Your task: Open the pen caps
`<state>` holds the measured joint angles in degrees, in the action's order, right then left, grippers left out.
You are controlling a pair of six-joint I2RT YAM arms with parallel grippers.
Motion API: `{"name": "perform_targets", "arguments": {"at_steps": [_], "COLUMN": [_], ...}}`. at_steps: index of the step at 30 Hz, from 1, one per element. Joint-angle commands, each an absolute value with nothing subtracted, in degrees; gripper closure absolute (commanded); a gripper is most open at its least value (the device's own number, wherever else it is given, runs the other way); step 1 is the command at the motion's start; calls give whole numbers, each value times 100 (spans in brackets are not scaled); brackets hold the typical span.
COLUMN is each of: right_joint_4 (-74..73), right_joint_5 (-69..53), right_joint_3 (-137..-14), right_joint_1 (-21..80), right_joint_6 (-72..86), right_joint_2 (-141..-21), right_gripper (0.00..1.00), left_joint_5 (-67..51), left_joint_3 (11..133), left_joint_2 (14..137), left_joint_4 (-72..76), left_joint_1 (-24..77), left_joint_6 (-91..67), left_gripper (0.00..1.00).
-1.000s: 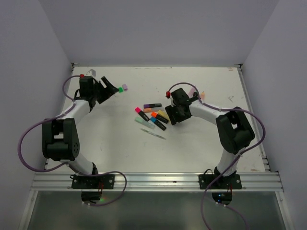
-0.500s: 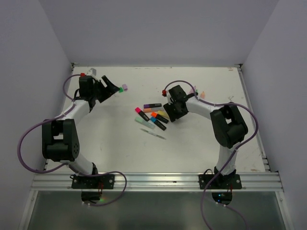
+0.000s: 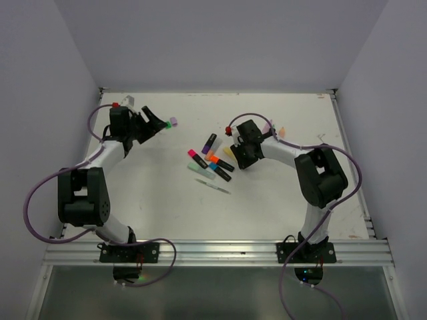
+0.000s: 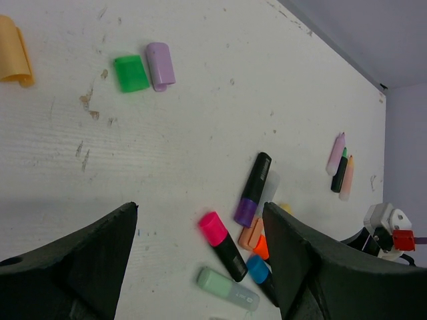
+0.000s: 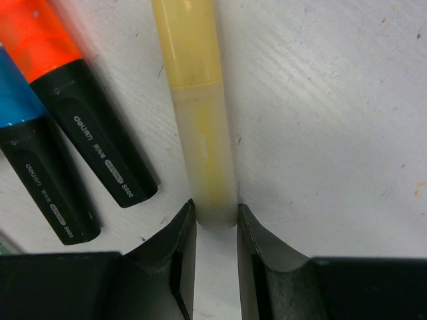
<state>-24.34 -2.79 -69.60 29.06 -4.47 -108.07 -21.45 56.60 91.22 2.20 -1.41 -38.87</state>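
Observation:
Next, the left gripper grabs the pale yellow highlighter's cap [image 3: 229, 153] [image 4: 286, 209] to open the pen, while the right gripper holds the pen's tail end.
My right gripper [image 5: 215, 213] is shut on the tail end of a pale yellow highlighter [image 5: 195, 100] that lies flat on the table. Beside it lie two black barrels with an orange cap [image 5: 33, 33] and a blue cap [image 5: 13, 93]. In the top view my right gripper [image 3: 235, 155] is at the right edge of the pen cluster. My left gripper [image 4: 200, 207] is open and empty above the table. Loose green cap [image 4: 131, 73] and lilac cap [image 4: 160, 65] lie ahead of it. Pink-capped [image 4: 215, 227] and purple-capped [image 4: 245, 212] pens lie in the cluster.
A mint pastel pen [image 4: 227, 287] and a thin pale stick [image 3: 217, 188] lie at the cluster's near side. A loose orange-yellow cap [image 4: 15, 60] sits at the far left. Uncapped barrels [image 4: 340, 175] lie beyond the right arm. Walls enclose the table [image 3: 280, 200].
My right gripper has shifted toward the cluster and closed on the yellow highlighter's end. The purple-capped pen has swung from lying crosswise to a diagonal. The left arm has barely moved.

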Motion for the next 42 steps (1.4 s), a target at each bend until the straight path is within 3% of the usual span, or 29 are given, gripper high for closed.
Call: {"name": "perform_targets", "arguments": {"at_steps": [1, 11, 18, 25, 34, 39, 42], "right_joint_4": [-2575, -2549, -2461, -2417, -2224, -2153, -2144], "right_joint_5": [-405, 306, -272, -501, -554, -448, -440], "right_joint_3": [-6706, -6399, -6232, -6258, -6275, -6267, -6284], "right_joint_1": [3067, 3313, 3480, 3630, 3920, 3990, 3990], "right_joint_6": [-449, 561, 843, 967, 1099, 1160, 1169], "right_joint_2": [-10495, -9081, -8148, -7928, -7954, -7989, -7972], "right_gripper": [100, 100, 100, 100, 100, 100, 100], "left_joint_5": [-2364, -3058, -3331, -2769, -2645, -2672, -2681], "left_joint_3": [5608, 5134, 4676, 5001, 5273, 5352, 5344], "left_joint_2": [8824, 8780, 8955, 8912, 9176, 9211, 9193], "left_joint_4": [475, 1501, 3074, 3032, 2883, 2883, 2857], "left_joint_1": [-71, 694, 1686, 2486, 2795, 2847, 2865], "left_joint_6": [-4008, -4482, -5509, -5722, -5792, -5757, -5713], "left_gripper": [21, 26, 30, 20, 19, 26, 40]}}
